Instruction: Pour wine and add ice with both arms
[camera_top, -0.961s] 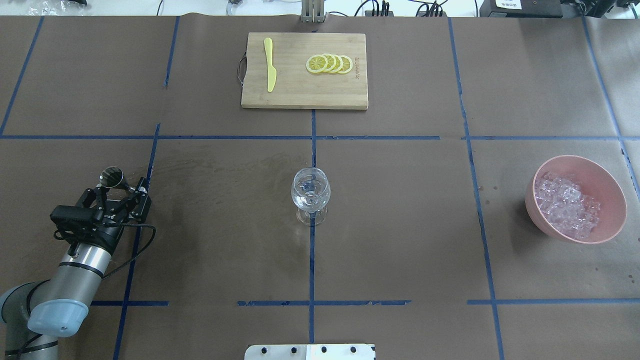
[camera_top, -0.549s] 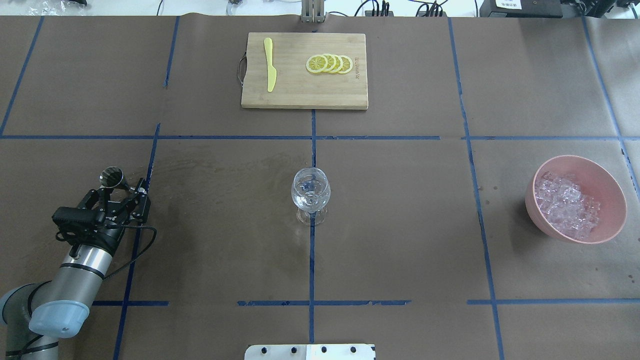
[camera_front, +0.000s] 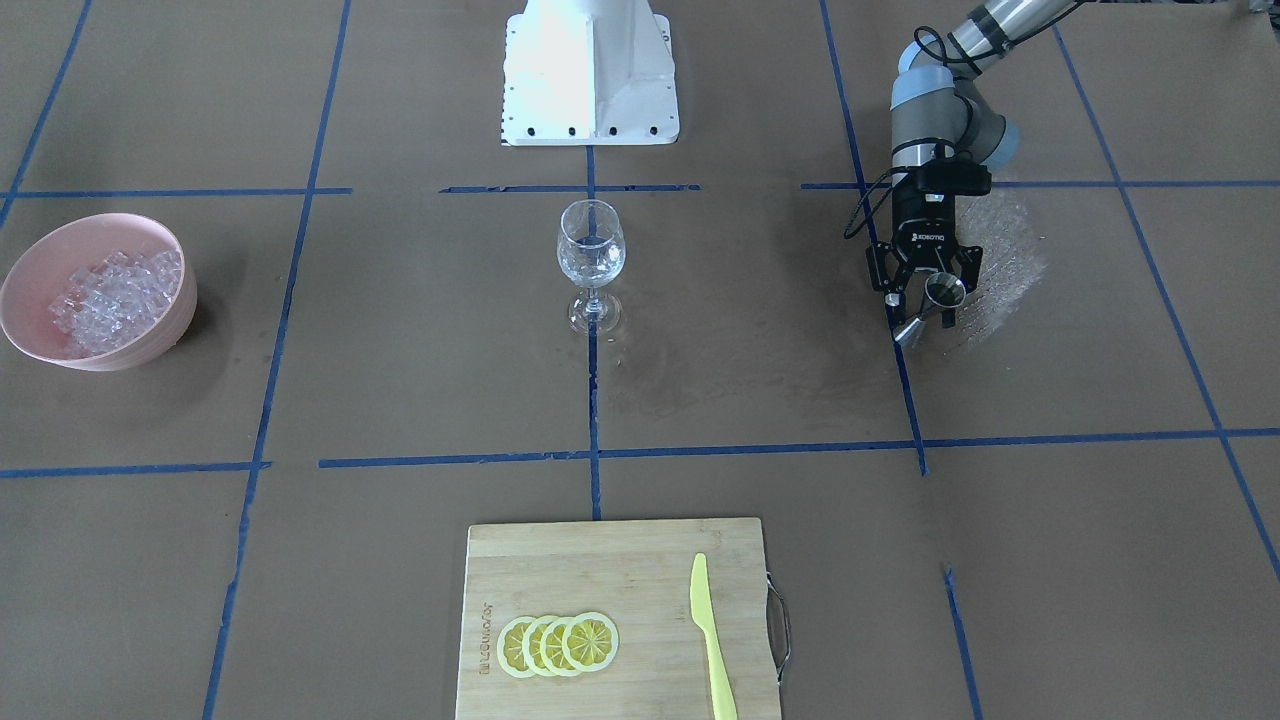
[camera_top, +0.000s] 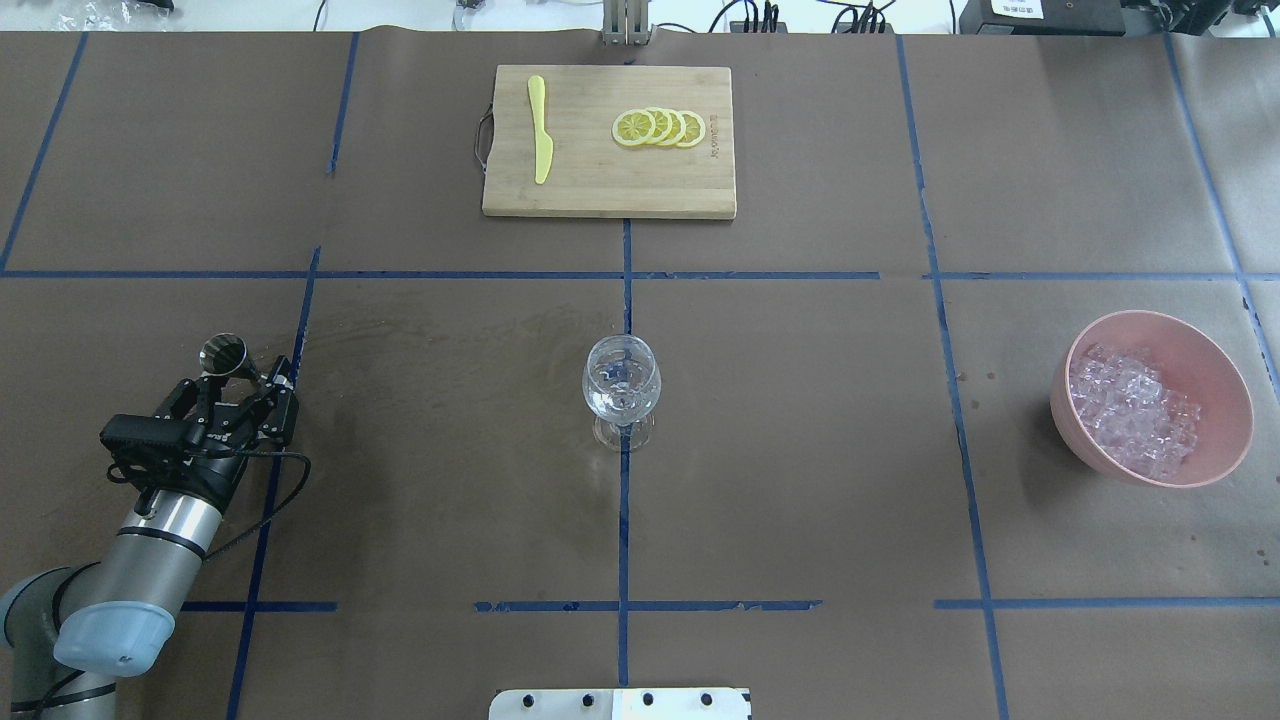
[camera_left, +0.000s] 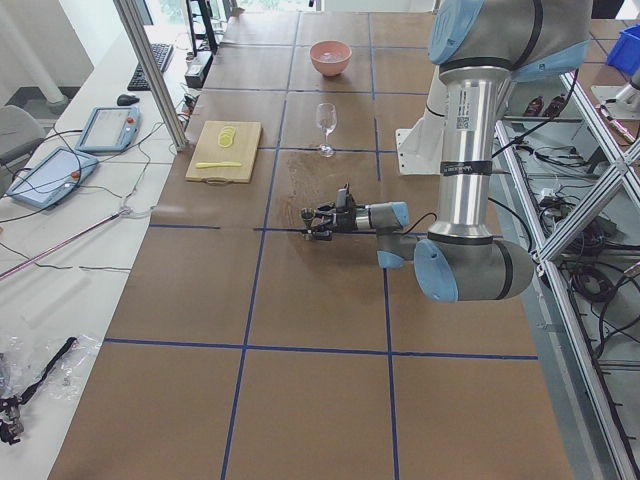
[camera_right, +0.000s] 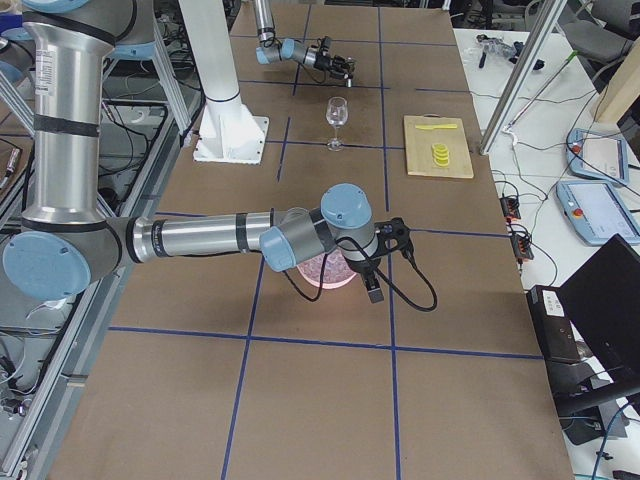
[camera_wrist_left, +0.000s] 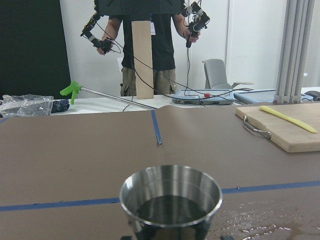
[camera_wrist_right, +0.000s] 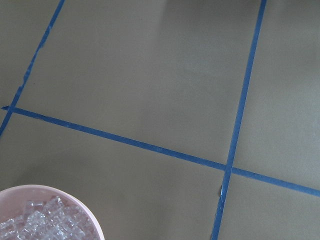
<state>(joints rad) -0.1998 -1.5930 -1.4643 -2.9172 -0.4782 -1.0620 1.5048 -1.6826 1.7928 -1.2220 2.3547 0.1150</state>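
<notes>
My left gripper grabs the steel jigger by its narrow middle (camera_front: 925, 312) next, to pour the wine into the glass (camera_front: 590, 252).
A steel jigger (camera_top: 223, 352) stands on the table at the left, with dark liquid in its cup in the left wrist view (camera_wrist_left: 170, 197). My left gripper (camera_top: 248, 378) is open, with one finger on each side of the jigger (camera_front: 944, 290). A clear wine glass (camera_top: 621, 385) stands at the table's middle. The ice (camera_top: 1130, 405) fills a pink bowl (camera_top: 1225, 400) at the right, and its rim shows in the right wrist view (camera_wrist_right: 85, 210). My right gripper (camera_right: 372, 290) hangs above and near the bowl. It is open.
A wooden cutting board (camera_top: 610, 190) at the far side holds a yellow knife (camera_top: 540, 130) and lemon slices (camera_top: 660, 128). The paper between the jigger and the glass is wet and stained (camera_top: 430, 340). The white pedestal (camera_front: 590, 70) stands on the robot's side.
My left gripper has shifted very slightly beside the jigger. The jigger, the glass and the bowl have not moved.
</notes>
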